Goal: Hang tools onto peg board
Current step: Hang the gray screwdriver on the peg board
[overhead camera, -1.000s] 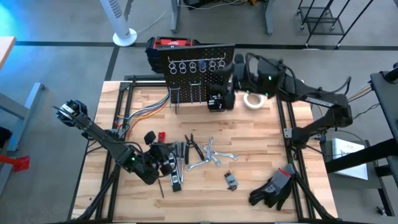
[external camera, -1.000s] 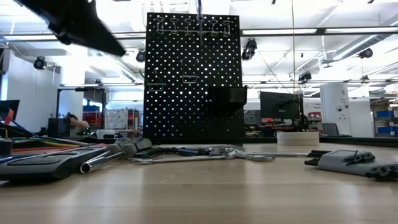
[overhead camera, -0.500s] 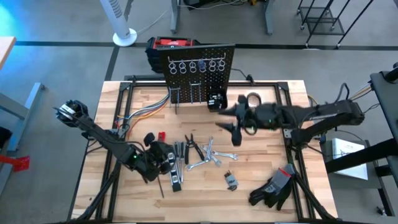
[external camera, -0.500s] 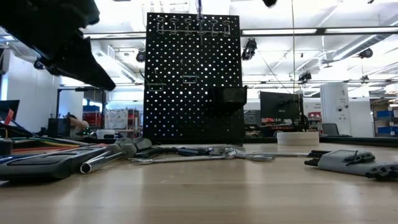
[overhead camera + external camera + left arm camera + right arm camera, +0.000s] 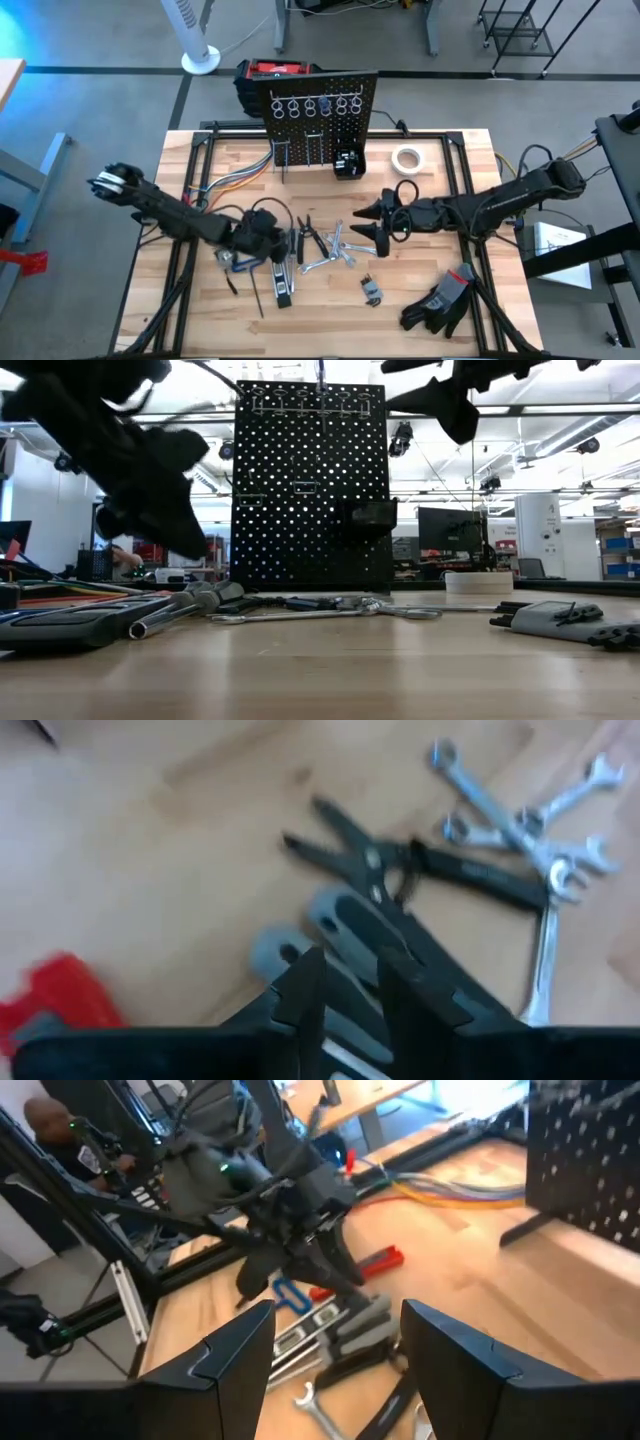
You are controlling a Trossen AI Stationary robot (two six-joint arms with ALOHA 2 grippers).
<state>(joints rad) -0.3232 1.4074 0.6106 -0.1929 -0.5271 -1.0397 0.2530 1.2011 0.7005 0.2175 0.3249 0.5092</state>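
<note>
I will next grab the tool by its grey handle [image 5: 293, 243] with my left gripper. The tool's shaft then stays free to hang on the peg board [image 5: 322, 110].
The tools lie loose in the middle of the table: black pliers [image 5: 317, 240], silver wrenches [image 5: 340, 252] and grey-handled tools [image 5: 283, 280]. The peg board [image 5: 322, 110] stands upright at the far edge, with a row of ring hooks [image 5: 315, 104] along its top and a small black bin [image 5: 347, 162]. My left gripper [image 5: 278, 243] hovers over the left end of the tool pile. Its fingers [image 5: 300, 990] stand a narrow gap apart, above the grey handles [image 5: 340, 920], with nothing between them. My right gripper [image 5: 368, 228] hangs partly open [image 5: 335, 1370] above the pile's right end.
Black gloves [image 5: 440, 300] lie at the near right and a white tape roll [image 5: 405, 158] at the far right. A red-and-black box [image 5: 275, 72] sits behind the board. Coloured cables [image 5: 235, 180] run over the far left. A red-handled tool [image 5: 60, 995] lies beside my left gripper.
My right gripper has come away from the peg board, sinking and swinging toward the near edge until it hangs over the tools; it has rolled on the way. My left gripper has dropped and shifted toward the far right over the pile, also rolling.
</note>
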